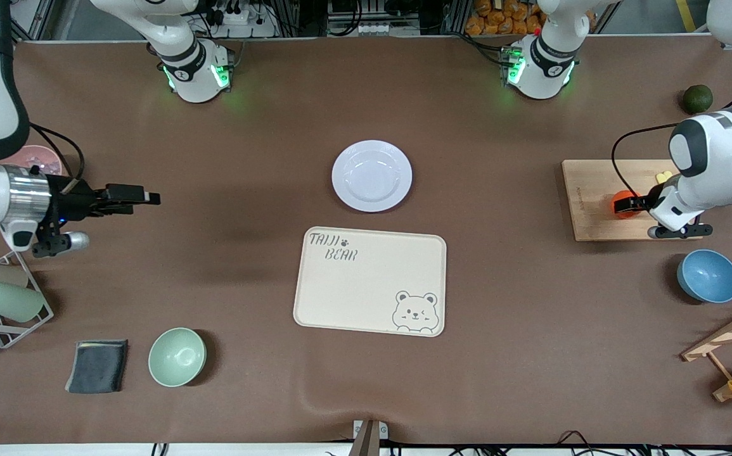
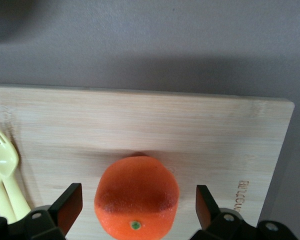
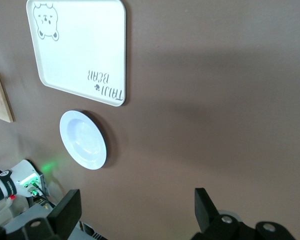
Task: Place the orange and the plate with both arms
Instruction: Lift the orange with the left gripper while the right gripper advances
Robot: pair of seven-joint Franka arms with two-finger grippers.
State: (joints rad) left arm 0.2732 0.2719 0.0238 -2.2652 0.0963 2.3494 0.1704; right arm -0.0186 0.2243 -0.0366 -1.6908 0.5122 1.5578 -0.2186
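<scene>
The left gripper grabs the orange (image 1: 624,196) by its round sides next, to set the orange on the white plate (image 1: 371,175).
The orange (image 1: 624,196) sits on a wooden cutting board (image 1: 590,212) toward the left arm's end of the table. My left gripper (image 1: 627,205) is down at the orange, open. In the left wrist view the orange (image 2: 136,197) lies between the two fingers (image 2: 70,206) with a gap on each side of my left gripper (image 2: 137,201). The plate (image 1: 371,175) lies at the table's middle, empty, and shows in the right wrist view (image 3: 83,139). My right gripper (image 1: 144,197) is open and empty over bare table toward the right arm's end (image 3: 137,206).
A cream bear-printed tray (image 1: 370,280) lies nearer the front camera than the plate. Pale yellow cutlery (image 2: 4,170) lies on the board beside the orange. A blue bowl (image 1: 708,275), a dark green fruit (image 1: 698,99), a green bowl (image 1: 177,356), a grey cloth (image 1: 97,365) and a cup rack (image 1: 4,297) stand around.
</scene>
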